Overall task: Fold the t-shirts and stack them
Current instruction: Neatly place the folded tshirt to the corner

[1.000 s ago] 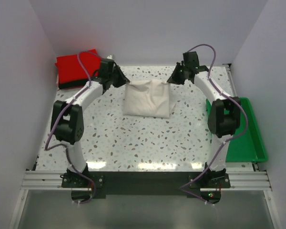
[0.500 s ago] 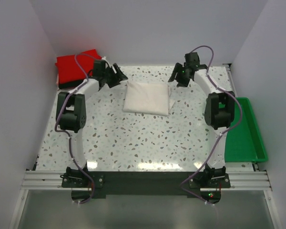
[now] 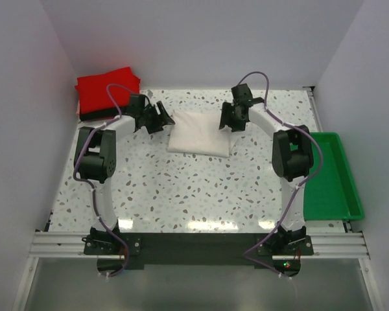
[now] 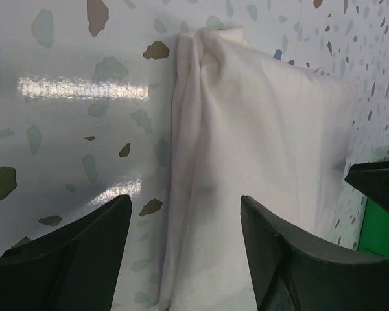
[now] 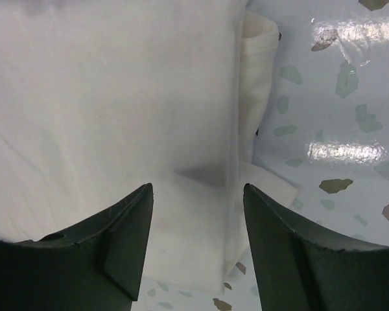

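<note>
The folded cream-white t-shirt should be grabbed next with my left gripper by its side edge (image 3: 172,134) nearest the red t-shirt (image 3: 107,87), so it can be stacked there still folded.
A cream-white t-shirt (image 3: 200,133) lies folded in a rectangle on the speckled table, with no print showing. My left gripper (image 3: 163,120) stands open at its left edge, fingers straddling the fold (image 4: 185,201) of the cloth (image 4: 266,129). Over the shirt's right edge my right gripper (image 3: 228,120) is open too, with the cloth (image 5: 117,97) under the gap between its fingers (image 5: 198,188). Neither gripper holds anything. At the back left corner a folded red t-shirt (image 3: 107,87) rests on a black one (image 3: 89,117).
A green plastic tray (image 3: 330,175) sits at the table's right edge, beside the right arm's elbow. White walls close in the back and both sides. Speckled tabletop (image 3: 194,188) stretches between the shirt and the arm bases.
Both grippers went from shut to open and let go of the cream-white shirt, which settled flat. Both arms then moved down and a little toward the front, to the shirt's left and right edges.
</note>
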### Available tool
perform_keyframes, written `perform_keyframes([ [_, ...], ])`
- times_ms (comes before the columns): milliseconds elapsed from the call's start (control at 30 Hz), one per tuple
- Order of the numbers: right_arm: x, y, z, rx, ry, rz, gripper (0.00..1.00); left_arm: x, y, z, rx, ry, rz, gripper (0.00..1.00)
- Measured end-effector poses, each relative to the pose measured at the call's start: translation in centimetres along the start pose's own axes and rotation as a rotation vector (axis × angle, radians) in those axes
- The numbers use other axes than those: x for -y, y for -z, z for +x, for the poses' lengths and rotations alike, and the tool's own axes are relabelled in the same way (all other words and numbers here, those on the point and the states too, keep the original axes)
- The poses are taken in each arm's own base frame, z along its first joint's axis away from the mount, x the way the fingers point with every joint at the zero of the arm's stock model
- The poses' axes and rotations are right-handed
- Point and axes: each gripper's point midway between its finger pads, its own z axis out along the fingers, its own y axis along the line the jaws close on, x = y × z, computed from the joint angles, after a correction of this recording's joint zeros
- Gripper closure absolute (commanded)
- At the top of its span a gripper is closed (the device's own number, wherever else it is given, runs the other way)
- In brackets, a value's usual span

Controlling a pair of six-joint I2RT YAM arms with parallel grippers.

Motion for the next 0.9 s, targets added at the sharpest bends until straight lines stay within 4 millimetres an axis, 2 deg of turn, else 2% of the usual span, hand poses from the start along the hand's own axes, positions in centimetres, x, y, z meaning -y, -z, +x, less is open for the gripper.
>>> perform_keyframes([
  [200,1.9,-1.4,0.5,-0.016,0.004,0.065,0.4,0.4,-0.3,0.7,-0.02,-0.023,0.012,0.27],
  [300,2.9,-2.4,1.3,-0.039,0.004,0.101,0.4,0.4,-0.8,1.6,-0.048,-0.036,0.013,0.27],
  [367,2.9,-2.4,1.3,-0.04,0.006,0.104,0.4,0.3,-1.4,2.4,-0.071,-0.04,0.014,0.28],
  [533,3.0,-2.5,1.3,-0.041,0.007,0.105,0.4,0.6,-1.7,2.5,-0.085,-0.066,0.004,0.32],
  [767,2.5,-2.5,1.4,-0.048,0.003,0.082,0.4,0.9,-2.7,2.5,-0.095,-0.11,-0.053,0.44],
  [900,1.7,-2.7,1.3,-0.046,-0.006,0.034,0.4,1.4,-3.5,2.9,-0.098,-0.149,-0.086,0.58],
])
